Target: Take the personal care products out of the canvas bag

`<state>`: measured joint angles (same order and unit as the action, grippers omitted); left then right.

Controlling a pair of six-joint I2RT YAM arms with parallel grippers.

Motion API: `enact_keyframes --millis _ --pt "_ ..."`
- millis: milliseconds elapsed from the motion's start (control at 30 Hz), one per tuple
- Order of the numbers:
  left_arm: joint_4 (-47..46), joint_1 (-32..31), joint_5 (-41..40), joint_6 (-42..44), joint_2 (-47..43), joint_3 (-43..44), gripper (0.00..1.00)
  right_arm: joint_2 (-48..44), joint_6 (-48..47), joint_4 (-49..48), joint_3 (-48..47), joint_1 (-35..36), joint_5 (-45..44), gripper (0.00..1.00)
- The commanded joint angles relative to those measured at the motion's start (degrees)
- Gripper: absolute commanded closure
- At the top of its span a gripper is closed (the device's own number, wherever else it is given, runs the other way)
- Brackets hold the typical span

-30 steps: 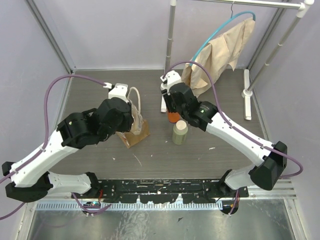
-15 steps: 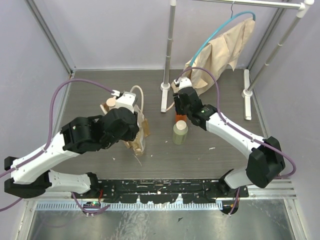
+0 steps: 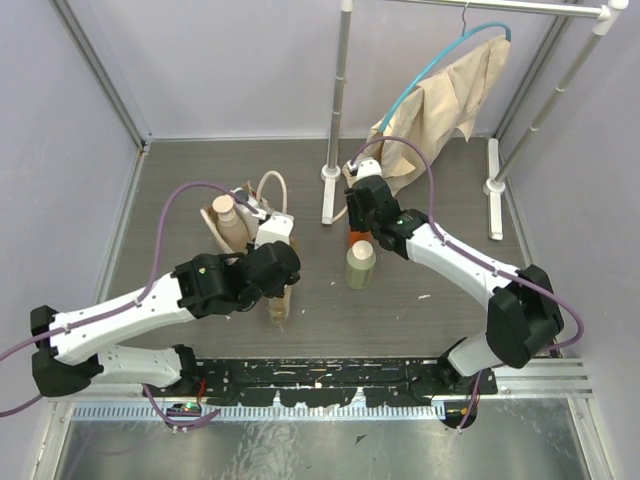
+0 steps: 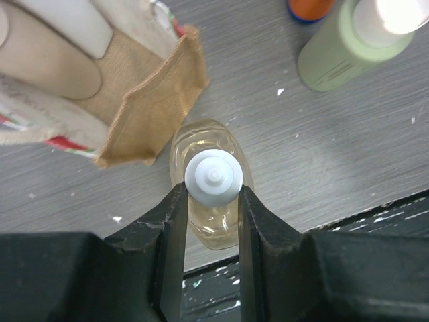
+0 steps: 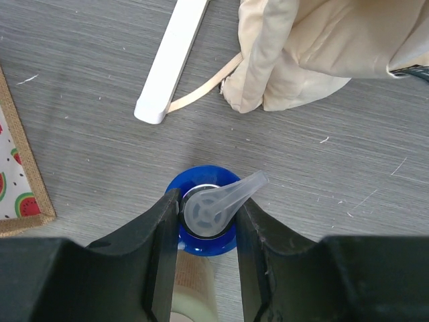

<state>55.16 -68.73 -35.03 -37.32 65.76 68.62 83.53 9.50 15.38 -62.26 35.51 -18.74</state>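
Observation:
The orange bottle's base is on the flat surface and would stay standing beside the olive-green bottle (image 3: 360, 265), so my right gripper should release it.
The canvas bag (image 3: 250, 222) stands left of centre, with a tan bottle with a peach cap (image 3: 228, 210) in it. In the left wrist view the bag (image 4: 151, 104) lies just beyond my fingers, with the tan bottle (image 4: 47, 57) and a white one (image 4: 74, 20) inside. My left gripper (image 4: 213, 192) is shut on the white cap of the slim amber bottle (image 4: 213, 225), upright in front of the bag (image 3: 279, 305). My right gripper (image 5: 206, 201) is shut on the pump head of an orange bottle with a blue collar (image 5: 204, 247). The olive-green bottle (image 3: 360, 265) stands beside it.
A white rack post (image 3: 342, 100) and its foot (image 5: 174, 54) stand behind the bottles. A large beige cloth (image 3: 440, 110) hangs from a teal hanger at the back right. Another rack foot (image 3: 494, 190) lies at the right. A black rail (image 3: 320, 375) runs along the near edge.
My left gripper has come down in front of the bag with the amber bottle and moved toward the near edge. My right gripper has lowered the pump bottle behind the olive-green one.

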Motion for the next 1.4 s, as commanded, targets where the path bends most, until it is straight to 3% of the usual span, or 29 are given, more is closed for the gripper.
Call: enact_keyframes --millis 0,233,367,433,933,1067,1167,1367 --pt "-14.5 -0.3 -2.3 1.9 2.2 2.4 1.00 0.0 1.4 -2.6 -4.0 -0.4 -1.2 0.63" --pt "-22.4 -0.3 -2.5 5.3 6.5 2.1 1.00 1.0 2.6 -0.2 -4.7 -0.8 -1.6 0.51" --pt "-28.8 -0.3 -4.5 8.8 11.5 1.2 1.00 2.2 3.3 1.9 -6.3 -1.1 -0.1 0.22" --pt "-30.7 -0.2 -6.1 9.6 13.4 1.2 1.00 2.5 3.8 3.2 -7.4 -1.2 0.8 0.15" --pt "-37.4 -0.2 -9.3 11.6 20.3 1.3 0.99 -5.2 5.1 8.1 -9.4 -1.2 -1.0 0.12" --pt "-37.1 -0.3 -9.3 11.6 21.9 1.4 0.88 -6.3 5.6 9.5 -10.1 -1.2 -0.8 0.12" --pt "-37.0 -0.3 -8.9 11.1 22.1 0.8 0.61 -7.3 5.5 9.6 -10.0 -1.1 -1.0 0.12" --pt "-35.0 -0.2 -10.7 10.3 19.9 -1.2 0.32 -8.5 4.9 10.1 -10.3 -1.1 -0.3 0.12"
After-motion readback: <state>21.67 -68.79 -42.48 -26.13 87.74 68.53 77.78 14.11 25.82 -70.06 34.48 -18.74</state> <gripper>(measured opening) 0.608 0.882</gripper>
